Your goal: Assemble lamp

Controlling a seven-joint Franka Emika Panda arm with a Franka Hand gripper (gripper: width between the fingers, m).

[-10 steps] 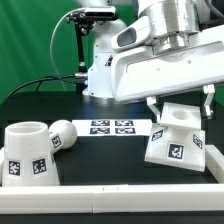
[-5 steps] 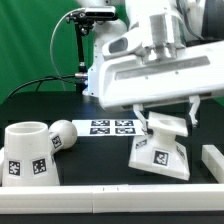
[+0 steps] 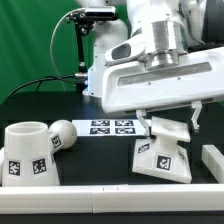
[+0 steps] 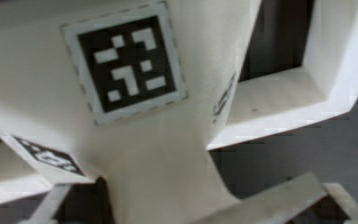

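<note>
My gripper holds the lamp base with its lower edge tilted, short of the white wall piece's corner. It needs to move the lamp base toward that corner before it lets go.
The blocky white lamp base [image 3: 160, 157] with black-and-white tags stands tilted right of the table's middle. My gripper [image 3: 168, 124] is over it, one finger on each side of its raised top, shut on it. In the wrist view the base [image 4: 149, 110] fills the picture between my gripper's [image 4: 197, 205] fingertips. The cone shade [image 3: 26, 152] stands at the exterior view's left. The round-headed bulb [image 3: 63, 135] lies next to it on the right. Both are far from the gripper.
The marker board [image 3: 112, 127] lies flat behind the base, in the middle. A white wall piece [image 3: 212, 160] stands at the exterior view's right edge, and a white rail [image 3: 100, 190] runs along the front. The robot's body rises at the back.
The base and the gripper have moved together toward the exterior view's left, away from the right wall piece. Most of this happened a second ago. The shade and bulb have not moved.
</note>
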